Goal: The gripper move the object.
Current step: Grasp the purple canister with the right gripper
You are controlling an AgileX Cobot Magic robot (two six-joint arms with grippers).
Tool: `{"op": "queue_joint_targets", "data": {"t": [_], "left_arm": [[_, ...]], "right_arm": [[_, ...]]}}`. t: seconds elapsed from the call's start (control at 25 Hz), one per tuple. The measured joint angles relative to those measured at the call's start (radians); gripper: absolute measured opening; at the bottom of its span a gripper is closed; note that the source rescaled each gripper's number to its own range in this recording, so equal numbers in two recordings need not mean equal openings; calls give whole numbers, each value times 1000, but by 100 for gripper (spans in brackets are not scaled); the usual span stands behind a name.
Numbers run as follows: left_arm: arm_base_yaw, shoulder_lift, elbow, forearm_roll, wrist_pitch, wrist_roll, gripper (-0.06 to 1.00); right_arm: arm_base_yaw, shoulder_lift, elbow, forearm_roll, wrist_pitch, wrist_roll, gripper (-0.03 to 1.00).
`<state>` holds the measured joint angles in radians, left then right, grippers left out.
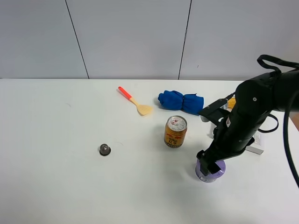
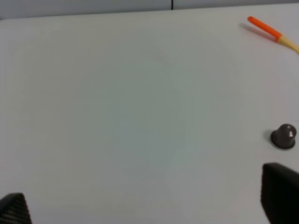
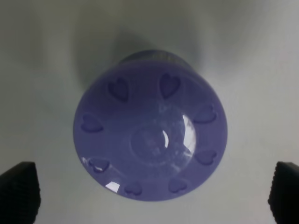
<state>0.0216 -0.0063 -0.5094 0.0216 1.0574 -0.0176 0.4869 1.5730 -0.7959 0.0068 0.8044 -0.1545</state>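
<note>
The short round tin has to move across the table, so my right gripper needs to grab it by its lavender-purple lid (image 1: 211, 173) (image 3: 150, 130) next.
The object, a short round tin with a lavender-purple lid (image 1: 211, 173), stands on the white table at the front right. My right gripper (image 1: 210, 162) is straight above it. The right wrist view looks down on the lid with embossed hearts (image 3: 150, 145). There the right gripper (image 3: 152, 193) is open, with one black finger (image 3: 18, 192) on each side of the tin and a gap between each finger and the tin. The left gripper (image 2: 147, 203) is open and empty over bare table. It is out of the exterior high view.
A gold-and-red drink can (image 1: 175, 131) stands just left of and behind the tin. A small dark cap (image 1: 105, 150) lies mid-table and also shows in the left wrist view (image 2: 284, 136). A red-handled wooden spoon (image 1: 135, 101) and a blue cloth (image 1: 181, 101) lie farther back.
</note>
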Motion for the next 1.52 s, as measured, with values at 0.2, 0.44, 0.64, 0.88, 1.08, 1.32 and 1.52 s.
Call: {"op": "queue_joint_targets", "data": {"t": [0.2,0.44,0.64,0.88,1.08,1.32,1.52], "left_arm": [[0,0,0,0,0,0,100],[0,0,0,0,0,0,100],[0,0,0,0,0,0,100],[0,0,0,0,0,0,100],[0,0,0,0,0,0,100],[0,0,0,0,0,0,100],[0,0,0,0,0,0,100]], "right_arm": [[4,4,0,0,-45,0,100],[4,4,0,-7,-47,1,100],[4,4,0,-7,-55,3,100],[4,49,0,-7,-64,4,100],[4,91,0,-7,-72,4,100],[4,134,0,-7,-70,4,100],[4,175,0,-7,-70,4,100]]}}
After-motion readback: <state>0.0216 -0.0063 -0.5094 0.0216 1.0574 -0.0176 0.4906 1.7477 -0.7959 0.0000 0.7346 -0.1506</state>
